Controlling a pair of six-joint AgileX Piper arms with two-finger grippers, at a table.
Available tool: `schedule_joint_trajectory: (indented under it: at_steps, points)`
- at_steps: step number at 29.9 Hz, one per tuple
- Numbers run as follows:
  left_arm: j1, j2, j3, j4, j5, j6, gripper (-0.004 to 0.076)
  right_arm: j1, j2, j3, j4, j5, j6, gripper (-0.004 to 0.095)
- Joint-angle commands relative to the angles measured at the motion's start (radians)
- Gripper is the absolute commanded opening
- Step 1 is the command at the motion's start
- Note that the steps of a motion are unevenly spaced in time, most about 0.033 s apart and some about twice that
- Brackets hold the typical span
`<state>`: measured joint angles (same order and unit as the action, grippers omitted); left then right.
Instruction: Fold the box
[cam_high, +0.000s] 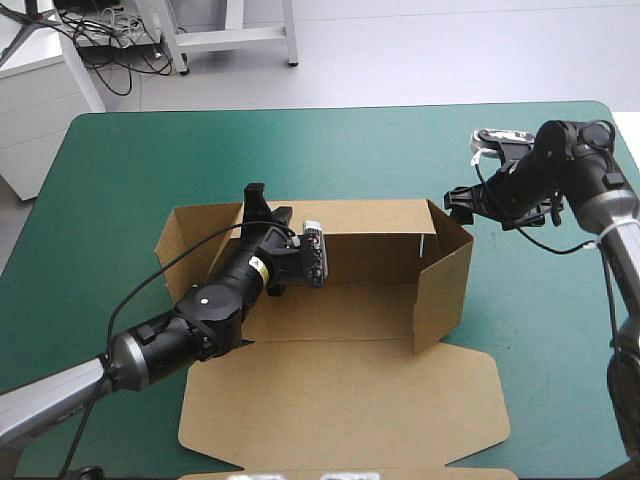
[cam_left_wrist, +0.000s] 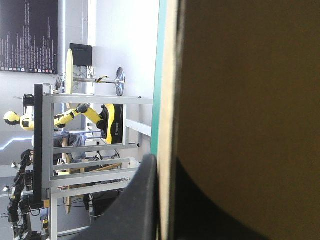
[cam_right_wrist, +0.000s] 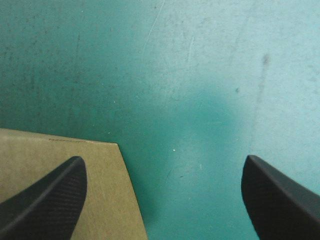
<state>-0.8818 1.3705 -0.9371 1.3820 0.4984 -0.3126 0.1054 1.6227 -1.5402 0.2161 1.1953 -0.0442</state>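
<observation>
Next, my right gripper grabs the box by its raised side's top edge (cam_high: 453, 226), which leaves the box's flat lid (cam_high: 345, 405) free for folding.
The brown box (cam_high: 340, 300) stands in the middle of the table as an open tray, back wall (cam_high: 370, 215) and right wall (cam_high: 445, 275) raised, lid (cam_high: 340, 400) flat toward the front edge. My left gripper (cam_high: 265, 212) is at the back wall's left end, shut on the board. In the left wrist view the board (cam_left_wrist: 250, 100) runs edge-on between the gripper (cam_left_wrist: 165, 172), one black finger (cam_left_wrist: 142, 205) on its outer side. My right gripper (cam_high: 460, 200) hovers open just beyond the right wall's far corner. In its own view the gripper (cam_right_wrist: 164, 160) spans a box corner (cam_right_wrist: 60, 150) and bare cover.
A side flap (cam_high: 185, 235) of the box stands raised at its left end. Teal-green cover (cam_high: 300, 150) stretches behind the box to the far edge and to the right of it (cam_high: 540, 330).
</observation>
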Motion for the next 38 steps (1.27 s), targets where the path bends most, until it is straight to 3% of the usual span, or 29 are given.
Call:
schedule_joint_trajectory:
  at_steps: [1,7,11,16,28,38]
  points:
    - [-0.008,-0.028,-0.022,0.017,0.025,-0.018,-0.001,-0.009,-0.123,0.082,0.063,-0.105,-0.07,0.0764]
    - [-0.008,-0.028,-0.022,0.017,0.025,-0.02,-0.001,-0.009,-0.268,0.317,0.203,-0.287,-0.313,0.0764]
    - [-0.008,-0.028,-0.022,0.017,0.025,-0.02,-0.001,-0.009,-0.335,0.408,0.264,-0.34,-0.484,0.0764]
    - [-0.008,-0.028,-0.022,0.017,0.025,-0.02,-0.001,-0.009,-0.343,0.424,0.27,-0.304,-0.519,0.0764]
    - [-0.008,-0.028,-0.022,0.017,0.023,-0.02,-0.001,-0.009,-0.343,0.424,0.32,-0.103,-0.659,0.0764]
    - [-0.008,-0.028,-0.022,0.017,0.023,-0.02,-0.001,0.009,-0.324,0.424,0.536,-0.152,-0.8,0.0764]
